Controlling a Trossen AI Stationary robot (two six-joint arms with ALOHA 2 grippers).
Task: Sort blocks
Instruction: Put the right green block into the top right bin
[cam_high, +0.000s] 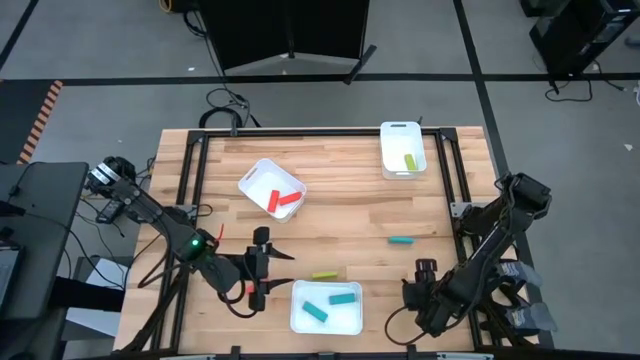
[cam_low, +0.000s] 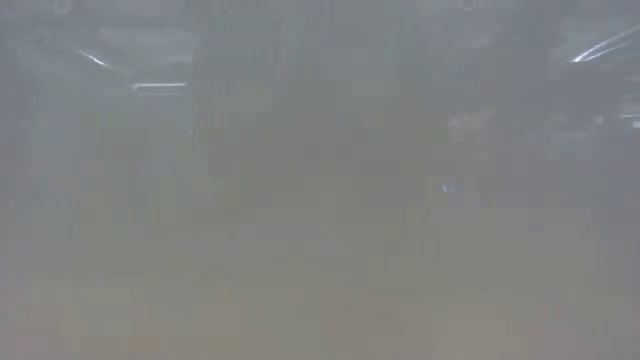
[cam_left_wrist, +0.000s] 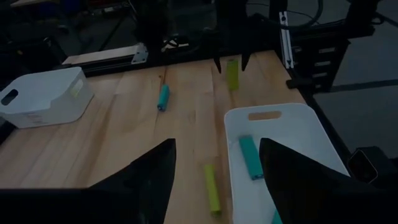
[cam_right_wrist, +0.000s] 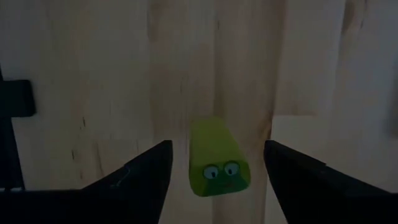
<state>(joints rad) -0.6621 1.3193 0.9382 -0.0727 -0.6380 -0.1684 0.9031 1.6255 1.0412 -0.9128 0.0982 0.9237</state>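
My right gripper grips this yellow-green block by its frog-faced end (cam_right_wrist: 220, 178) next, to sort it into the tray with the other yellow-green block.
My right gripper (cam_right_wrist: 217, 144) is open near the table's near right corner (cam_high: 418, 282). Its fingers stand on either side of a yellow-green block (cam_right_wrist: 217, 158) that stands upright on the wood, with a gap on each side. My left gripper (cam_high: 260, 267) is open near the near edge, left of the near tray, and touches nothing. On the bare table lie a teal block (cam_high: 401, 241) and another yellow-green block (cam_high: 324, 275). Two red blocks (cam_high: 282, 199) lie in the left tray, two teal blocks (cam_high: 330, 305) in the near tray, and one yellow-green block (cam_high: 409, 161) in the far tray.
Three white trays stand on the wooden table: one at far left-centre (cam_high: 258, 172), one at the far right (cam_high: 400, 131) and one at the near edge (cam_high: 300, 322). A black frame (cam_high: 190, 170) runs along the table's sides. Open wood lies in the middle.
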